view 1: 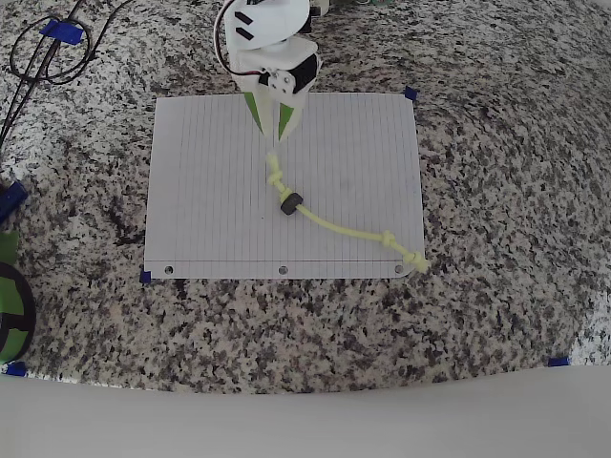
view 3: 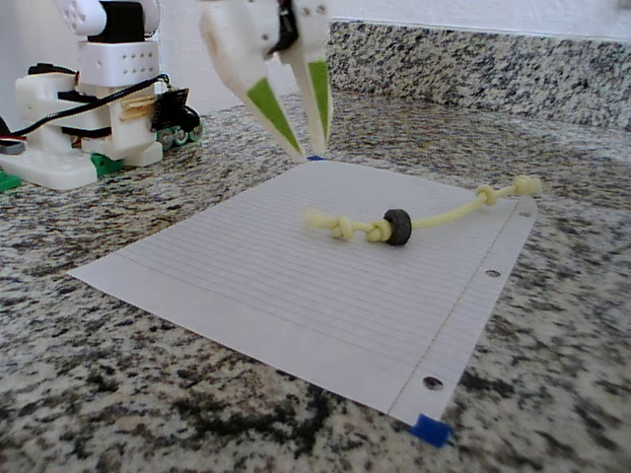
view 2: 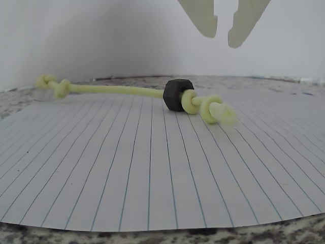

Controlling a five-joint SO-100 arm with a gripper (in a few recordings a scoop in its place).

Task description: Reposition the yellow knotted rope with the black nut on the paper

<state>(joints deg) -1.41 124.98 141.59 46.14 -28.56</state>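
Note:
My gripper grabs the yellow rope by its knotted end beside the black nut [view 1: 290,202] next, to reposition the rope on the paper [view 1: 210,172].
The yellow knotted rope [view 1: 334,226] lies flat on the paper [view 1: 210,172], running from the sheet's middle to its corner by the punched holes. The black nut [view 1: 290,202] is threaded on it beside the knots at the end nearer the arm. My gripper [view 1: 271,134] hangs above the paper just short of that end, its green-faced fingers a little open with nothing between them. In the low view the fingertips [view 2: 209,30] hover above the nut [view 2: 177,94] and the rope [view 2: 117,90]. The fixed view shows the gripper [view 3: 311,148] raised well clear of the rope [view 3: 449,214].
The paper sits on a speckled granite counter, its corners held by blue tape [view 3: 431,430]. Black cables [view 1: 48,52] coil at the top left. A green and black object [view 1: 11,305] is at the left edge. The arm's base [view 3: 89,108] stands behind the sheet.

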